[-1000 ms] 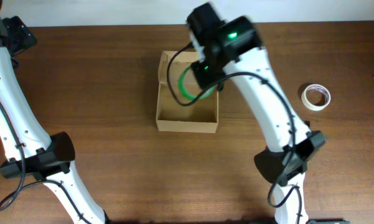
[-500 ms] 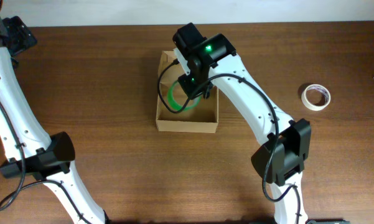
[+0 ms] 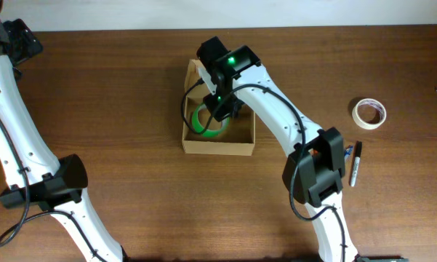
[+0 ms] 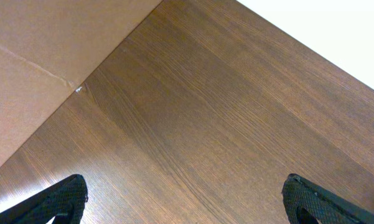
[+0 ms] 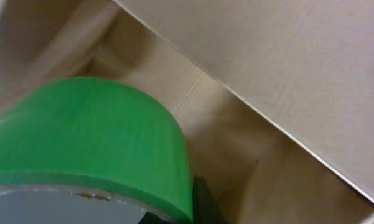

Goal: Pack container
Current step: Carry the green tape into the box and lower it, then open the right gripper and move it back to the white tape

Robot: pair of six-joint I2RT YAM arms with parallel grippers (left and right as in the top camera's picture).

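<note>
My fingers hold the green tape roll (image 3: pixel 202 122) (image 5: pixel 93 134) above the container's bottom, so it's too early to let go. My right gripper should keep holding it and lower it about 6 cm first, until the roll's lower edge is near that bottom.
The container (image 3: pixel 218 146), an open tan cardboard box, sits at the middle back of the table. My right gripper (image 3: pixel 222 108) reaches down into it, shut on a green tape roll (image 3: pixel 202 122) that lies low inside, toward the box's left wall. The right wrist view shows the green roll (image 5: pixel 93 134) filling the lower left, one dark finger (image 5: pixel 205 202) against its side and the container's inner walls (image 5: pixel 286 81) close around. My left gripper (image 4: pixel 185 202) hovers over bare wood at the far left corner, open with nothing between its fingers.
A beige tape roll (image 3: pixel 369 113) lies at the right of the table, with a black marker (image 3: pixel 355 163) nearer the front. In the left wrist view a tan cardboard sheet (image 4: pixel 43 62) lies at the upper left, and the table's edge runs across the upper right.
My right arm has moved left and lowered the green roll from above the box's rim down into the box. The marker has come into view beside it. The left arm has not moved.
</note>
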